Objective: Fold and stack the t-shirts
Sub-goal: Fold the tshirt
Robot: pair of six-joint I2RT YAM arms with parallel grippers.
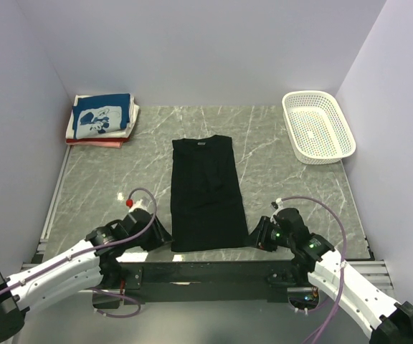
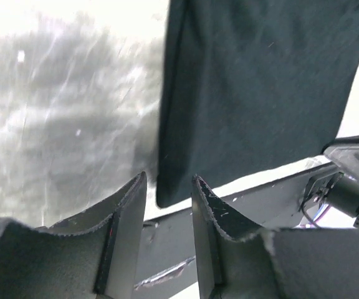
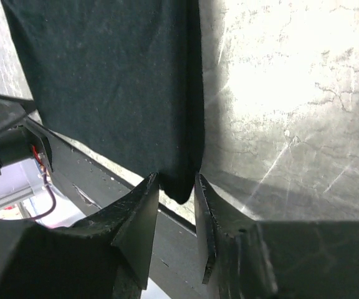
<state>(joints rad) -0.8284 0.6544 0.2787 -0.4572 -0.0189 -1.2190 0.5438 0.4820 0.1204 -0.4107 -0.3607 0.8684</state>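
My left gripper is to grab the black t-shirt's near hem corner (image 1: 175, 247) (image 2: 168, 192) next, opposite the corner of my right gripper. The hem can then be folded to the neck.
A plain black t-shirt (image 1: 205, 193), folded lengthwise into a narrow strip with its neck label at the far end, lies on the grey marble table. My left gripper (image 1: 165, 236) is open at its near left corner; in the left wrist view the hem corner (image 2: 167, 196) lies just beyond my fingertips (image 2: 167, 184). My right gripper (image 1: 253, 235) is open at the near right corner; in the right wrist view the hem corner (image 3: 178, 187) sits between my spread fingers (image 3: 177, 187). A folded stack, blue-with-white-print shirt (image 1: 100, 115) on white and red ones, sits far left.
A white perforated plastic basket (image 1: 318, 127) stands at the far right. White walls enclose the table on three sides. A black rail (image 1: 206, 271) runs along the table's near edge just in front of the shirt's hem.
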